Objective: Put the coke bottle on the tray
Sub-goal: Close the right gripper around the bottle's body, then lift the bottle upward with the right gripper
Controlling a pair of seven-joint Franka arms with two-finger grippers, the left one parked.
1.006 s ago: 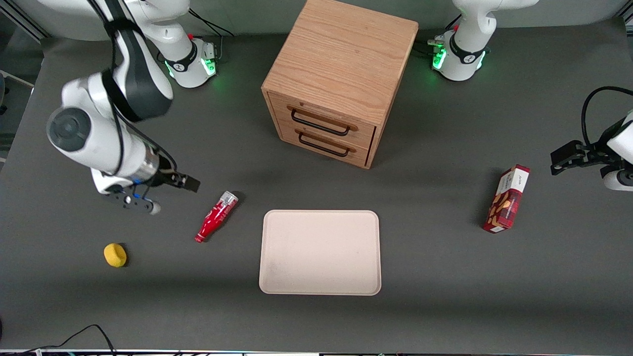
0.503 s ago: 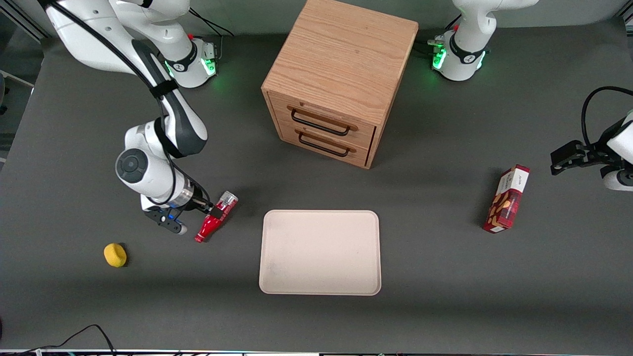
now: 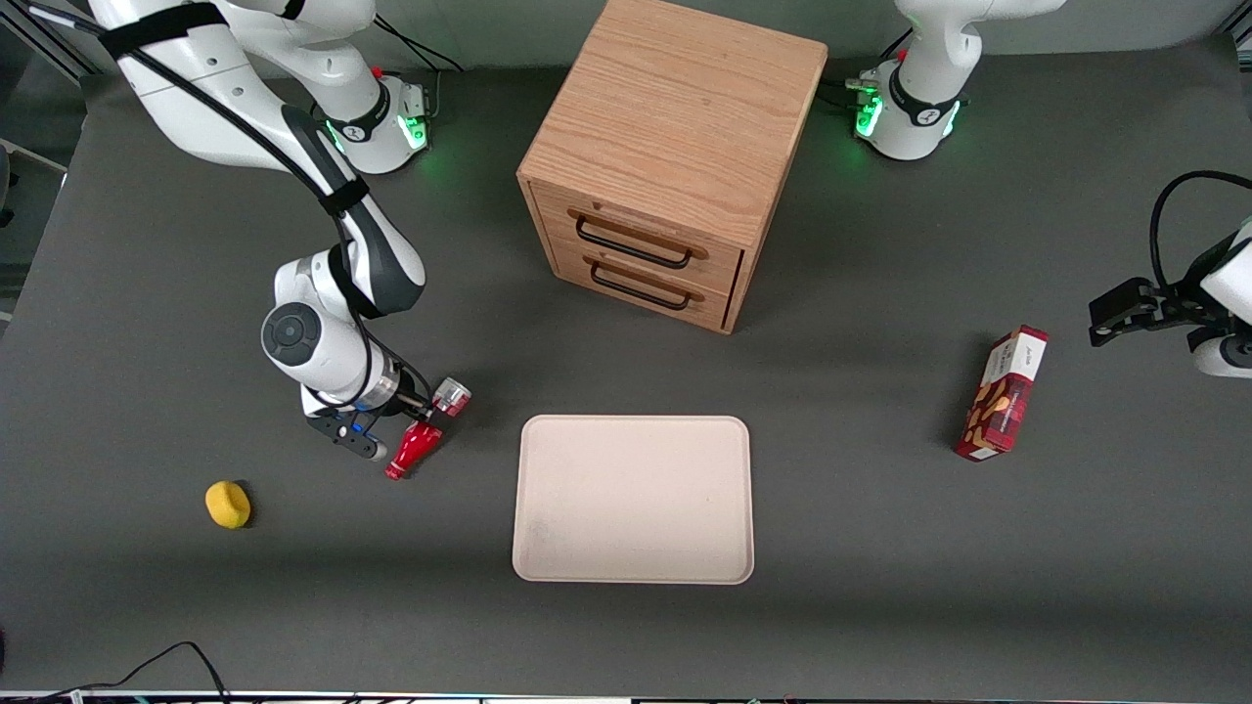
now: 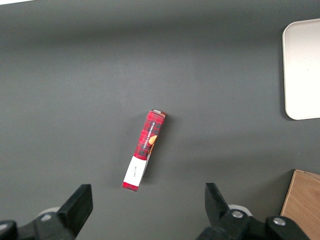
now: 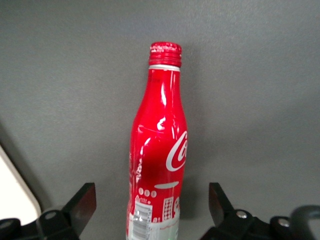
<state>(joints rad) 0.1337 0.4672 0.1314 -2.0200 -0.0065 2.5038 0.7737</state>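
The coke bottle should go on the tray (image 3: 634, 499), so my right gripper should grab the coke bottle by its lower body (image 3: 447, 401) next.
The coke bottle (image 3: 423, 434) lies flat on the dark table, its silvery base toward the cabinet and its red cap nearer the front camera. It fills the right wrist view (image 5: 157, 165), red with white script. My right gripper (image 3: 416, 416) is low over the bottle's middle, open, with a finger (image 5: 82, 202) on each side of the body and a clear gap to each. The cream-beige tray (image 3: 634, 499) lies flat beside the bottle, toward the parked arm's end. A corner of the tray shows in the right wrist view (image 5: 12, 195) and in the left wrist view (image 4: 302, 70).
A wooden two-drawer cabinet (image 3: 670, 156) stands farther from the front camera than the tray. A red snack box (image 3: 1003, 393) lies toward the parked arm's end, also in the left wrist view (image 4: 145, 150). A small yellow object (image 3: 228, 505) lies toward the working arm's end.
My right arm has swung in from the working arm's end and come down over the bottle, the open fingers now straddling it. The bottle and tray have not moved.
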